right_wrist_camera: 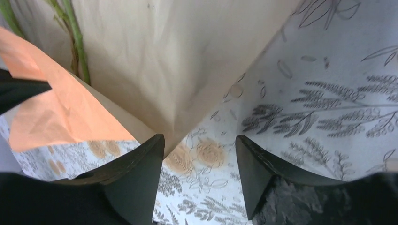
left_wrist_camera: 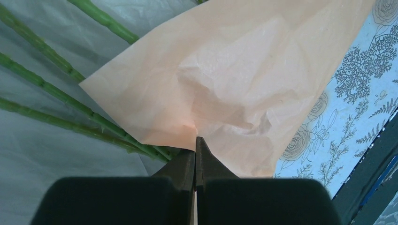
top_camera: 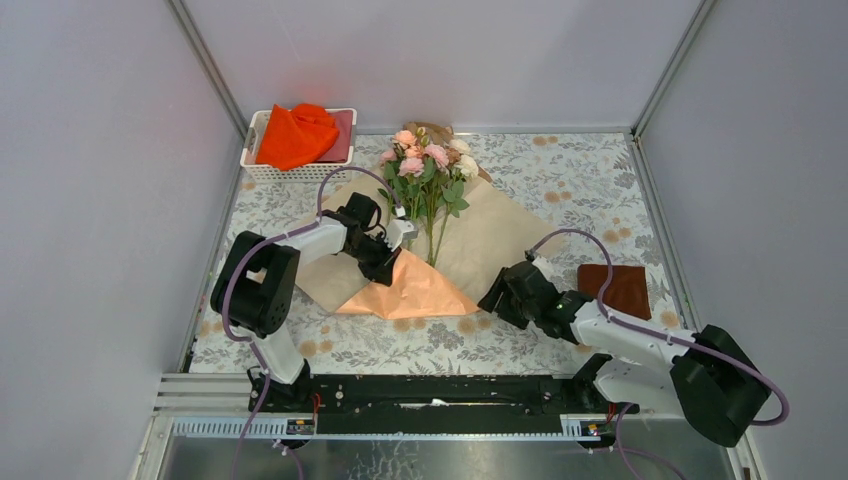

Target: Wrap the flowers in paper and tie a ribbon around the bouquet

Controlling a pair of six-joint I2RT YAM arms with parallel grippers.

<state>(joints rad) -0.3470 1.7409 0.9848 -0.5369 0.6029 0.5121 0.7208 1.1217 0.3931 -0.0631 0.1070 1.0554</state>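
Note:
My right gripper grabs the paper (top_camera: 500,225) by its near corner (top_camera: 478,309) next, so the paper's long side edge stays free to fold over the stems.
The flowers (top_camera: 425,163) lie on the spread paper (top_camera: 500,225), blooms toward the back and green stems (left_wrist_camera: 70,104) pointing to the near side. My left gripper (top_camera: 386,262) is shut on the paper's near left edge and holds a peach-orange flap (left_wrist_camera: 234,70) folded over the stem ends. My right gripper (right_wrist_camera: 199,152) stands open just above the mat. The paper's near right corner (right_wrist_camera: 180,133) touches its left finger (right_wrist_camera: 148,157), and nothing is pinched. A tan lump (top_camera: 436,129) behind the blooms looks like the ribbon, mostly hidden.
A white basket (top_camera: 262,172) with a bright orange-red cloth (top_camera: 297,133) stands at the back left. A dark brown cloth (top_camera: 617,287) lies on the grey leaf-patterned mat (top_camera: 570,170) beside the right arm. Grey walls close in the mat on three sides.

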